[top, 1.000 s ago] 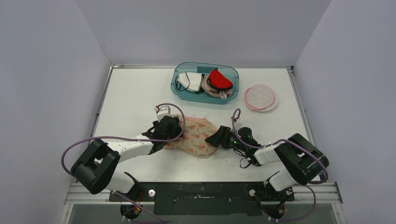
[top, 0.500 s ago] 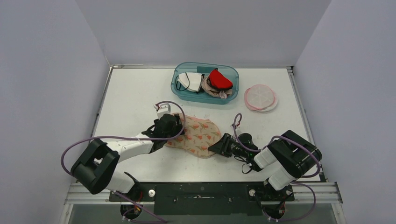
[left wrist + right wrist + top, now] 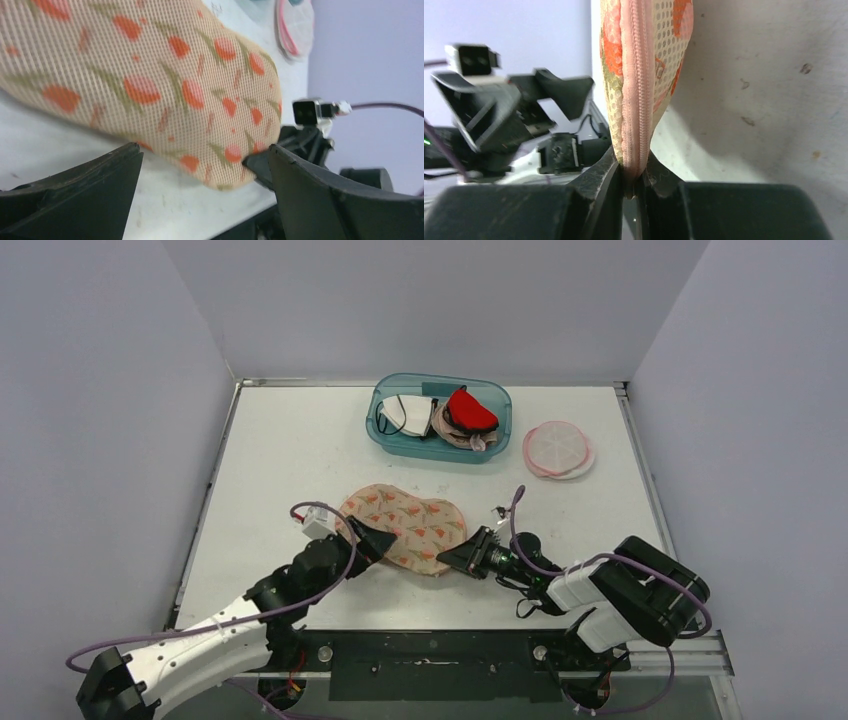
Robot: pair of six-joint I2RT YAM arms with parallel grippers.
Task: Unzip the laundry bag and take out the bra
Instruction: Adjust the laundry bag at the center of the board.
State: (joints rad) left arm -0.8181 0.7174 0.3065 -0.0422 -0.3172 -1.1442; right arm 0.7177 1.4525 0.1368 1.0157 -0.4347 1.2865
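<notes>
The robot's left gripper should next hold the laundry bag (image 3: 405, 525) by its flowered mesh edge (image 3: 404, 562), so that the right gripper can let go and the left one can shift the bag into place before it's time to unzip it and reach the bra.
The laundry bag (image 3: 405, 525), a beige mesh pouch with orange flowers, lies flat in the middle of the table. My left gripper (image 3: 378, 538) stands open at its near-left edge, touching nothing; in the left wrist view the bag (image 3: 165, 85) fills the space ahead of the wide-apart fingers (image 3: 202, 150). My right gripper (image 3: 462, 553) is shut on the bag's near-right end. In the right wrist view its fingers (image 3: 633, 175) pinch the pink zipper seam (image 3: 636, 100), which runs up closed. The bra is hidden.
A teal bin (image 3: 385, 435) with white, red and beige garments stands at the back. A round pink-rimmed mesh pouch (image 3: 558, 448) lies to its right. The table's near edge runs just behind both arms.
My left gripper let go of the bag's left end, opened wide and drew back toward the near left. My right gripper closed on the bag's zipper seam.
</notes>
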